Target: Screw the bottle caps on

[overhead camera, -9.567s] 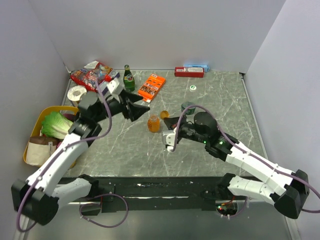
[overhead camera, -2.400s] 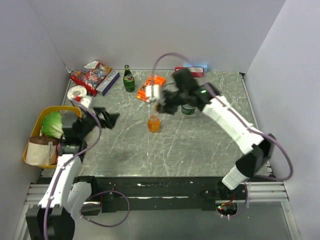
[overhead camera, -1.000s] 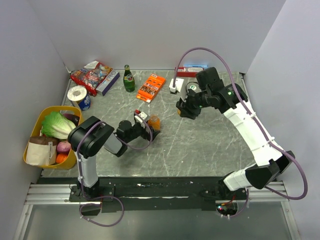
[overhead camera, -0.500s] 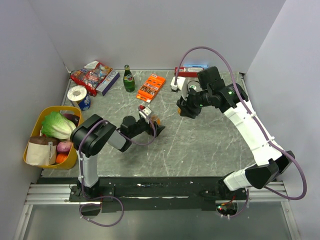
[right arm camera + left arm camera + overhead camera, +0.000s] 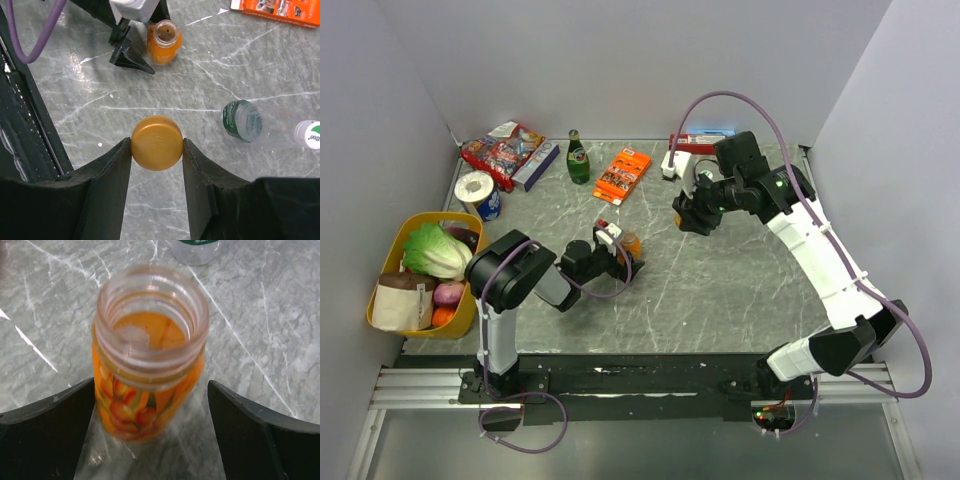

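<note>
My left gripper should grab the squat orange bottle (image 5: 150, 355) around its lower body (image 5: 143, 413) next. The bottle's threaded opening then stays free to screw on the cap.
The squat orange bottle (image 5: 150, 355) stands uncapped on the marble table (image 5: 720, 290); it also shows in the top view (image 5: 632, 243) and the right wrist view (image 5: 164, 42). My left gripper (image 5: 151, 385) is open, with one finger on each side of the bottle's base, low on the table (image 5: 623, 257). My right gripper (image 5: 156, 142) is shut on the orange-brown cap (image 5: 156, 145) and holds it high above the table (image 5: 683, 215). The grey-green translucent bottle (image 5: 241, 120) stands below it. The whitish cap with a green mark (image 5: 310, 134) is on top of that bottle.
A tall green glass bottle (image 5: 578, 157), an orange packet (image 5: 623, 173), a red box (image 5: 697, 143) and a snack bag (image 5: 500, 148) sit along the back. A yellow basket (image 5: 390, 255) of vegetables stands at the left edge, with a can (image 5: 476, 189) behind it.
My left arm has swung in from the left and set its open fingers around the orange bottle. My right arm has lifted the orange-brown cap and pulled back to the right.
</note>
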